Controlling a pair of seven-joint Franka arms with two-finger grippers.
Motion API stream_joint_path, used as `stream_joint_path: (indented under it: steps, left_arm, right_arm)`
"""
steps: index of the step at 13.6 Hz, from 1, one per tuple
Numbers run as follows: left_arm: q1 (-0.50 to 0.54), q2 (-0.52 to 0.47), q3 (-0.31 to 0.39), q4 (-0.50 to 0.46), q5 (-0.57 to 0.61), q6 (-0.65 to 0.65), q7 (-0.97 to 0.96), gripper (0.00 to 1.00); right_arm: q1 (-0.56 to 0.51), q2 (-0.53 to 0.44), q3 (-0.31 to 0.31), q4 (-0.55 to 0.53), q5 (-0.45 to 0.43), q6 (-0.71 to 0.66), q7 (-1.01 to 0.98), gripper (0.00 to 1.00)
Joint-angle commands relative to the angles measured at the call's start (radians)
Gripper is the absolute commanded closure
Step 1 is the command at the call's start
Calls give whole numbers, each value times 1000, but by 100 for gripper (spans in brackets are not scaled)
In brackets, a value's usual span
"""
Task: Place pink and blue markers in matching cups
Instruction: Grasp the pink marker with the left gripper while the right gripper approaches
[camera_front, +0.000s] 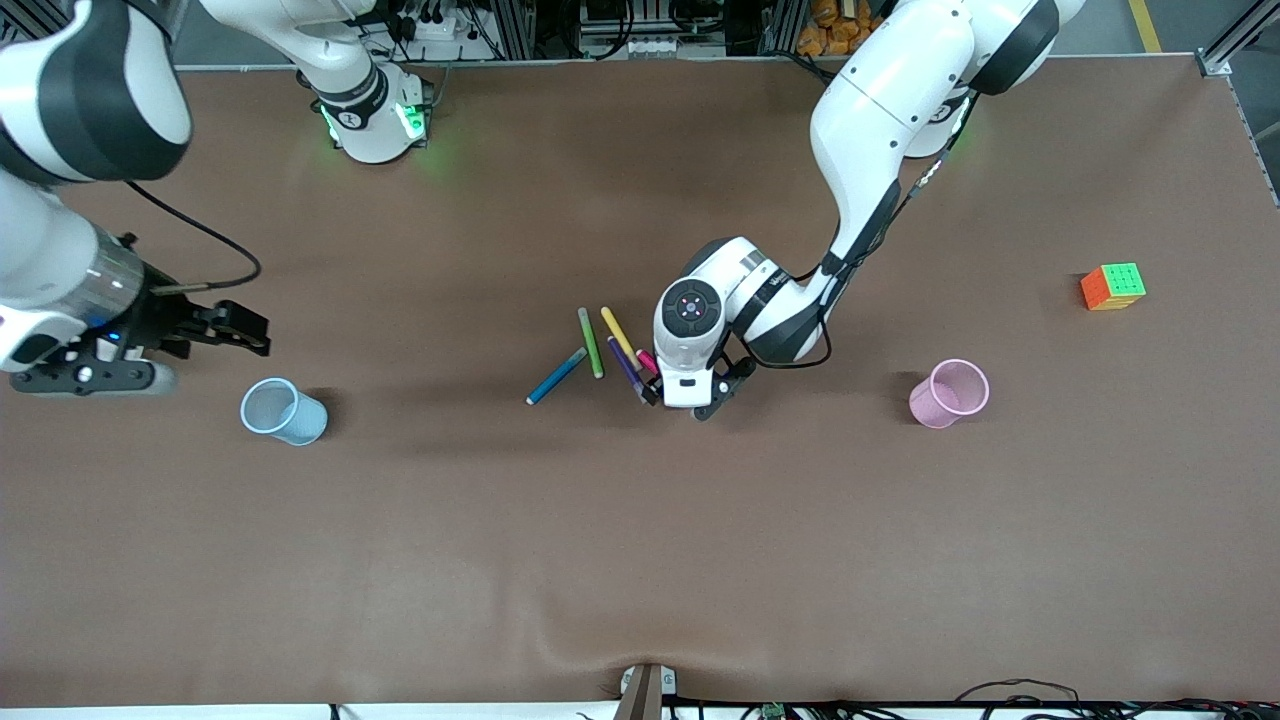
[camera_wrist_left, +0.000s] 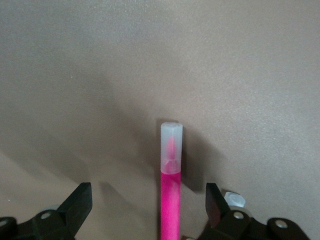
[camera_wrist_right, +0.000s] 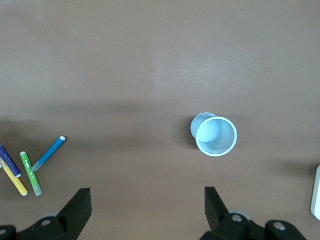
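Note:
The pink marker's body (camera_wrist_left: 170, 205) lies between my left gripper's fingers below its pale cap (camera_wrist_left: 171, 147) in the left wrist view, so it is time to close. A close now would catch the marker.
The pink marker (camera_front: 647, 360) lies on the table in a cluster of pens, mostly hidden under my left hand. In the left wrist view it (camera_wrist_left: 170, 195) lies between the spread fingers, nearer to one finger, pale cap pointing away. My left gripper (camera_front: 680, 400) (camera_wrist_left: 147, 196) is open and low over it. The blue marker (camera_front: 557, 376) (camera_wrist_right: 49, 152) lies at the cluster's edge toward the right arm's end. The light blue cup (camera_front: 283, 411) (camera_wrist_right: 216, 136) stands near my right gripper (camera_front: 262, 337) (camera_wrist_right: 147, 197), which is open and empty. The pale pink cup (camera_front: 948, 393) stands toward the left arm's end.
A green pen (camera_front: 591, 343), a yellow pen (camera_front: 619, 335) and a dark purple pen (camera_front: 626, 366) lie beside the pink marker. A colour cube (camera_front: 1113, 287) sits toward the left arm's end, farther from the front camera than the pink cup.

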Motion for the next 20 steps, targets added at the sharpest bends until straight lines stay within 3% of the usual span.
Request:
stream_joint_path:
  steps: [1,5,11,15,20]
  left_arm:
    - [-17,21,12,26,20,13,-26,10]
    - [-17,24,11,25,20,24,-26,44]
    - [-14,24,11,25,20,24,-25,74]
    - [-5,14,11,25,20,24,-12,83]
    - [27,-35,12,25,24,15,-9,93]
  right_arm:
    - [7,60,-5,29,4,37,17,0]
    - [24,85,-5,24,30,55,136,0]
    - [142,134,-4,21,51,87,499,0]
    - [197,178,-4,13,123,99,639,0]
    - [283,238,-4,-60,136,248,828,0]
